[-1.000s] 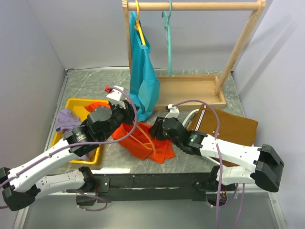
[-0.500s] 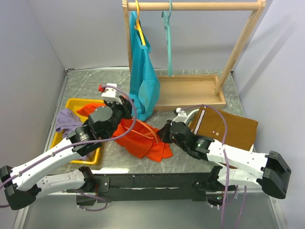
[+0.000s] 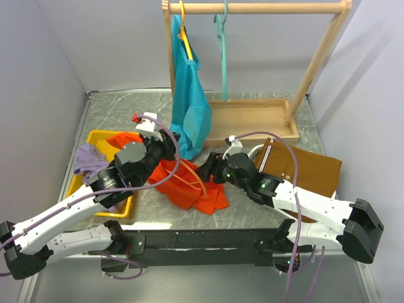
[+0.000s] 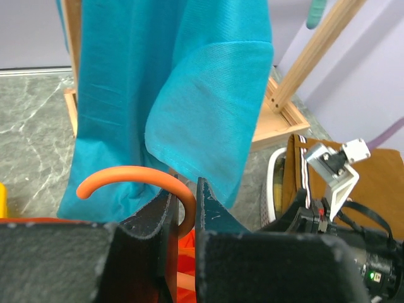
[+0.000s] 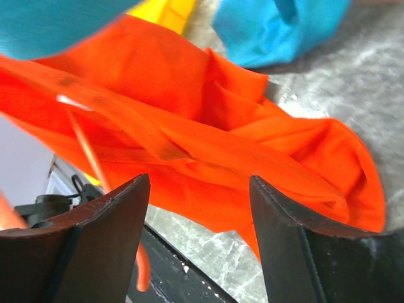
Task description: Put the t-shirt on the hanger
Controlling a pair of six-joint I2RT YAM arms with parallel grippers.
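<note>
The robot's right gripper should next draw the cloth over the end of the hanger at the exposed arm, so it should grab the t-shirt's edge [image 3: 196, 170] [image 5: 191, 156] beside the exposed hanger arm.
The orange-red t-shirt [image 3: 189, 188] lies crumpled on the table between the arms, one part reaching onto the yellow tray. The thin orange hanger [image 3: 193, 173] is partly inside it, with one arm showing across the cloth. My left gripper [image 3: 165, 149] is shut on the hanger at the base of its curved hook [image 4: 126, 175], just above the shirt's far edge. My right gripper [image 3: 206, 172] is open and empty at the shirt's right edge. In the right wrist view the t-shirt [image 5: 208, 139] fills the space just beyond the gripper's [image 5: 197, 183] open jaws, and a hanger end [image 5: 142, 271] shows low on the left.
A teal-blue t-shirt [image 3: 189, 101] hangs on a yellow hanger from the wooden rack [image 3: 252, 8], right behind my left gripper. A teal hanger [image 3: 223, 44] hangs beside it. The yellow tray [image 3: 101, 136] holds a lilac cloth [image 3: 88, 159]. A brown cloth [image 3: 309, 165] lies at right.
My left gripper shifted slightly left with the hanger. My right gripper drew back to the right, then returned to the shirt's right edge. The shirt's folds shifted a little.
</note>
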